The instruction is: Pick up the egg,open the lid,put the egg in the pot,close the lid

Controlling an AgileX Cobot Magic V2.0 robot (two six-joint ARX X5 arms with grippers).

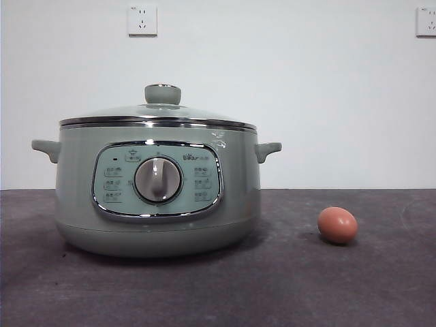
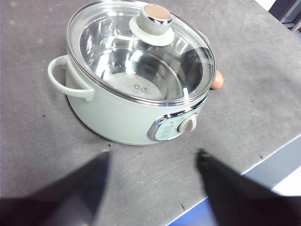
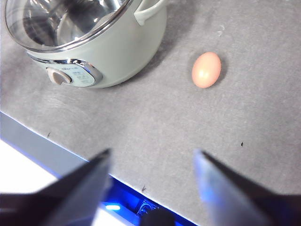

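Observation:
The egg curves away at its rounded ends, so my right gripper should next grab it by the facing sides of its middle (image 1: 337, 225).
The sage-green pot (image 1: 157, 197) stands on the dark table, left of centre, with the glass lid (image 1: 158, 112) closed on it. The brown egg (image 1: 337, 225) lies on the table to the pot's right, a little apart from it. In the left wrist view the pot (image 2: 117, 117), the lid (image 2: 141, 52) and a sliver of the egg (image 2: 217, 80) show; my left gripper (image 2: 153, 157) is open and empty, high above the table's front edge. In the right wrist view the pot (image 3: 117, 52) and egg (image 3: 206, 69) show; my right gripper (image 3: 153, 157) is open, empty, above the front edge.
The grey table (image 1: 286, 286) ends at a front edge (image 3: 42, 150) with blue beyond it. A white wall with two power sockets (image 1: 142, 20) stands behind. Neither arm shows in the front view.

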